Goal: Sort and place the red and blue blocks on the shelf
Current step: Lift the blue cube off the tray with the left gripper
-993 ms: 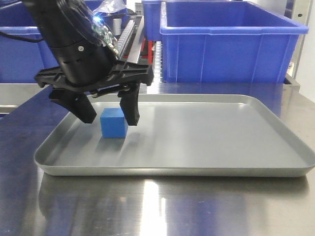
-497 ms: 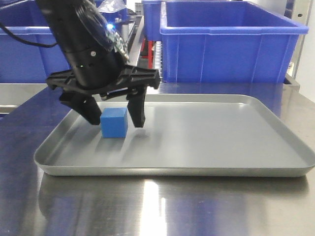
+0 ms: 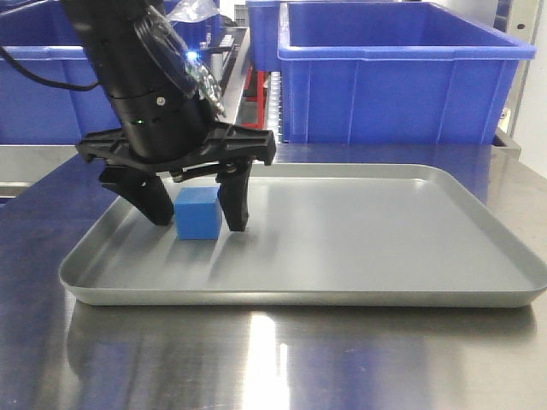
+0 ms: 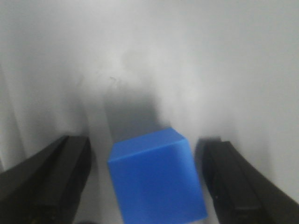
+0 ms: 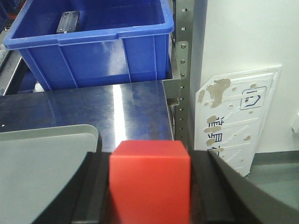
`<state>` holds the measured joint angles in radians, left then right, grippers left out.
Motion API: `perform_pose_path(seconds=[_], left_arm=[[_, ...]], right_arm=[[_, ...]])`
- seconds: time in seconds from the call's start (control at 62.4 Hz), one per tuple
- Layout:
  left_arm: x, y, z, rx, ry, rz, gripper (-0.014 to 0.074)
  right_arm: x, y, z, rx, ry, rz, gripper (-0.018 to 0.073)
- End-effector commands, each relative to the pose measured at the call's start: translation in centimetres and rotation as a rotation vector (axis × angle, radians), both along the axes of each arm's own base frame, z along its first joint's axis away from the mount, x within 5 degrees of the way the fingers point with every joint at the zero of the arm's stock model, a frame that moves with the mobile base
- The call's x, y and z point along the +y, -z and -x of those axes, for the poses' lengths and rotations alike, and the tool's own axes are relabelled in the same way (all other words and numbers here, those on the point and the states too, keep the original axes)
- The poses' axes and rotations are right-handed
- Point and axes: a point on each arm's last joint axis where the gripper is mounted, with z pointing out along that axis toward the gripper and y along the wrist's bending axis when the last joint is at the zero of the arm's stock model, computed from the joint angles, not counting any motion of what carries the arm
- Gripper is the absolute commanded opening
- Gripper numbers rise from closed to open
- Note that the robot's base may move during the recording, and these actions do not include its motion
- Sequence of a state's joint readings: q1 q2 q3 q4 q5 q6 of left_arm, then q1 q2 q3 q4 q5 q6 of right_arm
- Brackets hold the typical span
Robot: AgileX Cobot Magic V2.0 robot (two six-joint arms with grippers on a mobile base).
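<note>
My left gripper grabs the block's opposite sides next, to sort the blue block [image 3: 198, 213] onto the shelf [image 3: 273, 107].
The blue block [image 3: 198, 213] sits on the floor of the grey tray [image 3: 359, 248], toward its left side. My left gripper [image 3: 199, 220] is lowered over it and open, one black finger on each side. In the left wrist view the blue block [image 4: 156, 179] lies between the fingers [image 4: 56, 182] with a gap on both sides of my left gripper [image 4: 147, 186]. My right gripper [image 5: 149, 186] is shut on the red block [image 5: 149, 172], held above the tray's right corner and the steel tabletop. A shelf upright [image 5: 183, 56] with screw holes rises just behind.
Large blue bins [image 3: 402, 77] stand behind the tray, with roller tracks [image 3: 224, 60] between them. Another blue bin [image 5: 93, 42] sits at the back in the right wrist view. A white foam panel [image 5: 238, 116] leans right of the upright. The steel tabletop [image 3: 273, 359] extends in front.
My left gripper has shifted slightly right and come down, so its fingers now straddle the blue block near the tray floor. The block has not moved.
</note>
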<state>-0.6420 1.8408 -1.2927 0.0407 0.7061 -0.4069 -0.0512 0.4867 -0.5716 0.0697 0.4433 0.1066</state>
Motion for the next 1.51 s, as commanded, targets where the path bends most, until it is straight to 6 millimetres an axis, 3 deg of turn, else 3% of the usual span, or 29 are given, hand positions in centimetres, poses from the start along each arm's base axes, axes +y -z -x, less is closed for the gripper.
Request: perform_pose_path(seconds=[0.0, 0.352, 0.481, 0.673, 0.833, 1.057, 1.201, 1.33, 1.49], left_arm=[[-0.3, -2.5, 0.0, -0.070, 0.000, 0.055, 0.0533], [-0.3, -2.5, 0.0, -0.063, -0.001, 0.049, 0.0520], [-0.3, -2.6, 0.1, -0.065, -0.001, 0.051, 0.0415], [0.2, -3.9, 0.3, -0.099, 0.001, 0.060, 0.0112], [1.3, -6.1, 0.4, -0.175, 0.007, 0.054, 0.0134], [4.6, -10.6, 0.8, -0.295, -0.051, 0.092, 0.0134], [8.0, -14.2, 1.5, -0.394, -0.126, 0.131, 0.0134], [11.5, -17.9, 3.2, -0.515, -0.194, 0.149, 0.0134], [15.3, -20.5, 6.4, -0.635, -0.266, 0.154, 0.0134]], right_arm=[[-0.2, -1.7, 0.0, -0.112, 0.016, 0.017, 0.0057], [-0.2, -1.7, 0.0, -0.112, 0.016, 0.017, 0.0057], [-0.2, -1.7, 0.0, -0.112, 0.016, 0.017, 0.0057], [-0.2, -1.7, 0.0, -0.112, 0.016, 0.017, 0.0057], [-0.2, -1.7, 0.0, -0.112, 0.016, 0.017, 0.0057], [-0.2, -1.7, 0.0, -0.112, 0.016, 0.017, 0.0057], [-0.2, -1.7, 0.0, -0.112, 0.016, 0.017, 0.0057], [-0.2, -1.7, 0.0, -0.112, 0.016, 0.017, 0.0057], [-0.2, -1.7, 0.0, -0.112, 0.016, 0.017, 0.0057]])
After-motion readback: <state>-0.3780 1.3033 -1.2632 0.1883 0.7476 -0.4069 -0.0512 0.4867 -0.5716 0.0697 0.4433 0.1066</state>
